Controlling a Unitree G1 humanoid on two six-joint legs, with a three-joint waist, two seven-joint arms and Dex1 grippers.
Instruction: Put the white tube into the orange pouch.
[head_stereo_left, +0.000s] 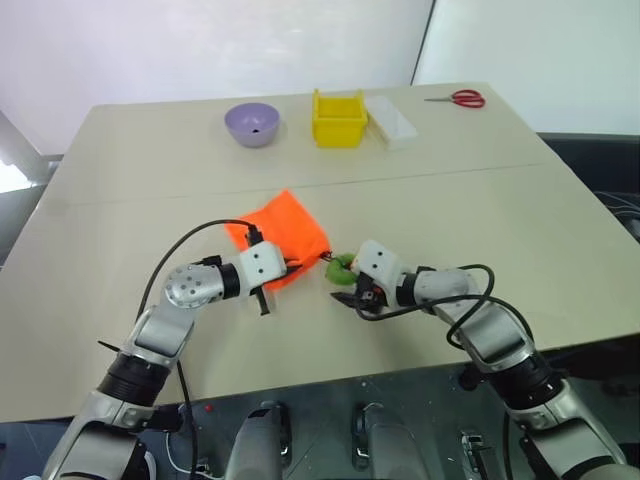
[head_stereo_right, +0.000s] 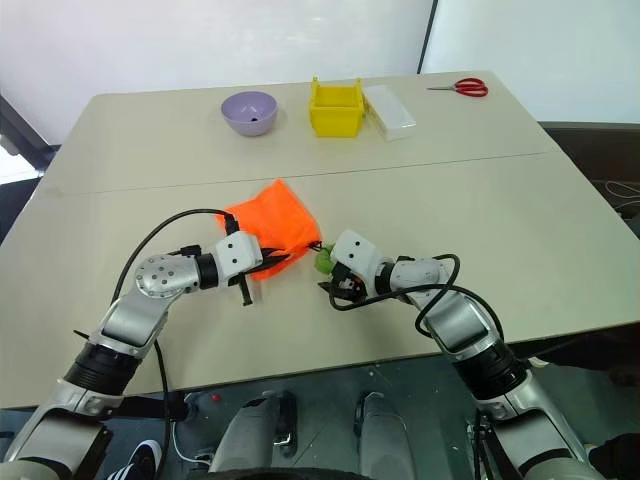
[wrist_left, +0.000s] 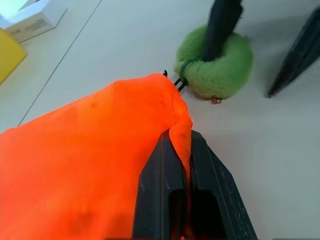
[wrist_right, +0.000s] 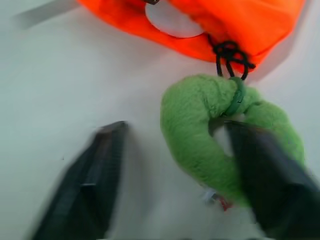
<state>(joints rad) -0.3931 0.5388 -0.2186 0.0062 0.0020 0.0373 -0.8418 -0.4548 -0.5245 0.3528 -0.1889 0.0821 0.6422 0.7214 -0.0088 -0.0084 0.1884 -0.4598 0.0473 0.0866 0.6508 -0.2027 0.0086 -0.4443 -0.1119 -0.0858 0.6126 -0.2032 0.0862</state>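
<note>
My right gripper grabs one side of the green ring next, since its open hole gives a finger room around that narrow part of the ring.
The orange pouch lies flat mid-table. My left gripper is shut on a fold of the pouch's edge. A dark cord runs from the pouch to a fuzzy green ring lying beside it. My right gripper is open at that ring, with one finger poking through the hole and the other on the table outside. A pale rounded patch shows at the pouch's mouth. I cannot tell whether it is the white tube.
At the table's far side stand a purple bowl, a yellow bin and a clear-white box. Red scissors lie at the far right. A seam crosses the tabletop behind the pouch.
</note>
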